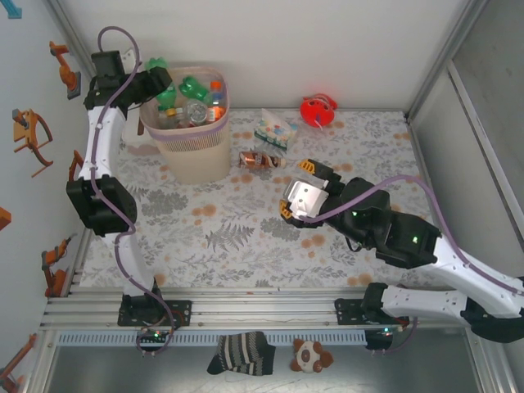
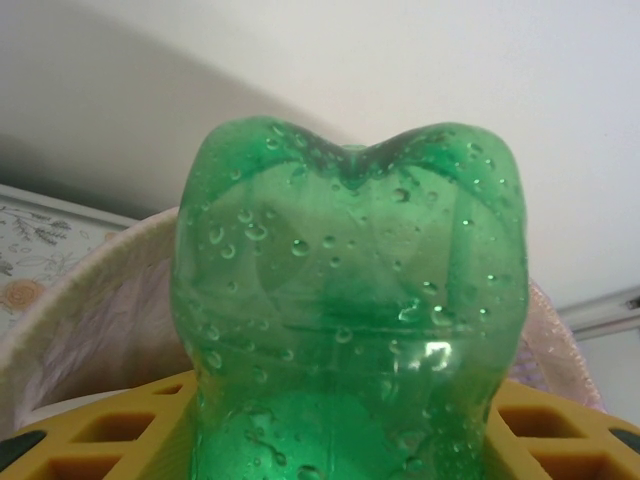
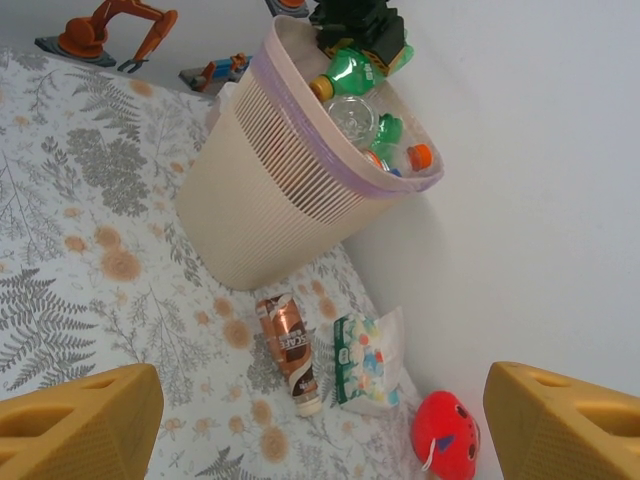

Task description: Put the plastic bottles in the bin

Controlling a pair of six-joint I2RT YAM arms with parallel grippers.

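Note:
The bottle's bottom sticks up past the bin's rim, so my left gripper should lower the green plastic bottle about 6 cm and move it about 2 cm back toward my base before letting go.
My left gripper is shut on a green plastic bottle and holds it over the left rim of the pale pink bin. In the left wrist view the wet green bottle sits between the yellow fingers, with the bin's rim behind it. Several bottles lie in the bin, green and clear ones. A brown-labelled bottle lies on the table right of the bin, also in the right wrist view. My right gripper hovers open near it, its jaws wide apart.
A patterned white-green packet and a red round toy lie near the back wall. Something white lies left of the bin. A sock and a plush toy lie below the front rail.

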